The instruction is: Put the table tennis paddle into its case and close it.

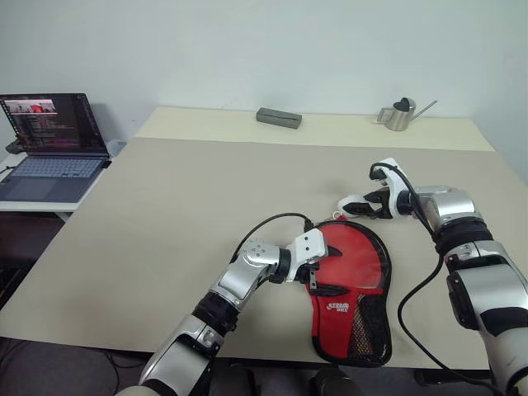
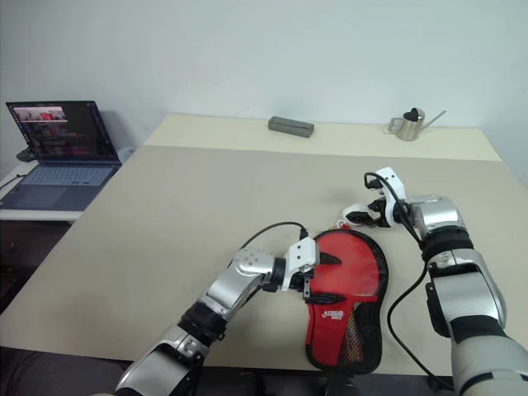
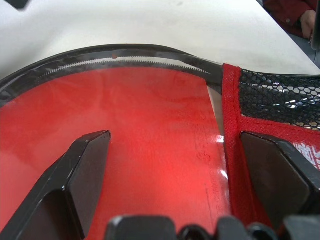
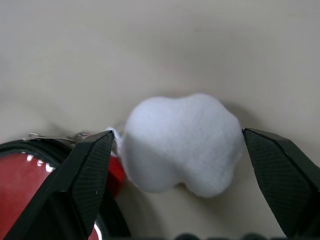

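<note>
I need to close my right gripper on the white pompom (image 4: 180, 145) now, because my fingers are on both sides of it. Closing now would hold it.
The case (image 1: 355, 318) lies flat near the table's front edge, red with black mesh and a white logo. Its zip stands open around the round end. There the table tennis paddle (image 3: 150, 135) shows its glossy red face inside the case; the handle is hidden. My left gripper (image 1: 324, 268) is open at the case's left edge, with one finger over the red face and the other by the red fabric flap (image 3: 232, 150). My right gripper (image 4: 177, 135) is open just beyond the case's far edge. The white pompom (image 4: 180, 145) sits between its fingers.
A grey rectangular box (image 1: 279, 117) and a small metal watering can (image 1: 400, 115) stand at the table's far edge. An open laptop (image 1: 54, 144) sits on a side table to the left. The beige table (image 1: 181, 206) stretches wide to the left of the case.
</note>
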`<action>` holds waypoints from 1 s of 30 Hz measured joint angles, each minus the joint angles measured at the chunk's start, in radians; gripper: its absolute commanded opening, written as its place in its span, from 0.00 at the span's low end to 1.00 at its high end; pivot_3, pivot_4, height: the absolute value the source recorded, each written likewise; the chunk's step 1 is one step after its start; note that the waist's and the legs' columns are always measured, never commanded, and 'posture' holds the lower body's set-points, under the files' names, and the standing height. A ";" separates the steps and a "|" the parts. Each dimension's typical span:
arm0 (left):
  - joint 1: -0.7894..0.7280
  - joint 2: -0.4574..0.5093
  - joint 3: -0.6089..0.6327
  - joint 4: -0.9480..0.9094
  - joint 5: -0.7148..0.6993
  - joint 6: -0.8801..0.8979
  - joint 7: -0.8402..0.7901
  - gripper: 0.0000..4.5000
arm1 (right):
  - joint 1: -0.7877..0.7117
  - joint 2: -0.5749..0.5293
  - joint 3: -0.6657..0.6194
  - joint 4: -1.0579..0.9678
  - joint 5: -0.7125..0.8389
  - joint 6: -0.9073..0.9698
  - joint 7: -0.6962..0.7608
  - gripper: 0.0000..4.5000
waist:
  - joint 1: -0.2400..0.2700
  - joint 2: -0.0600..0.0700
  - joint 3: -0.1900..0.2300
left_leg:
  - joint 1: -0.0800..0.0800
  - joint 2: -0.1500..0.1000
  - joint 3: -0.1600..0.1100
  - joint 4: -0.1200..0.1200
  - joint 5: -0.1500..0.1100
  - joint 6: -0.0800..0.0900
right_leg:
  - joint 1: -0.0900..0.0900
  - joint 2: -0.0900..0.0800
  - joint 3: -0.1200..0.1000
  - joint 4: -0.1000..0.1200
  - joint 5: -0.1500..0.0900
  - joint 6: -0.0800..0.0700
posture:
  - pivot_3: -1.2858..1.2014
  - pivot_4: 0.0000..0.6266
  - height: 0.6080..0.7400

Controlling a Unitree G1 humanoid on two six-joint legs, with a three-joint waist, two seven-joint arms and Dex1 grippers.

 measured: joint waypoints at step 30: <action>-0.012 0.038 -0.029 -0.018 0.006 0.044 -0.058 1.00 | 0.208 -0.057 0.021 -0.340 -0.113 -0.083 -0.053 0.02 | 0.005 0.000 -0.001 | 0.001 -0.001 -0.002 0.000 0.000 0.000 | 0.003 -0.001 0.000 0.000 0.000 0.000 | 0.52 0.24 1.00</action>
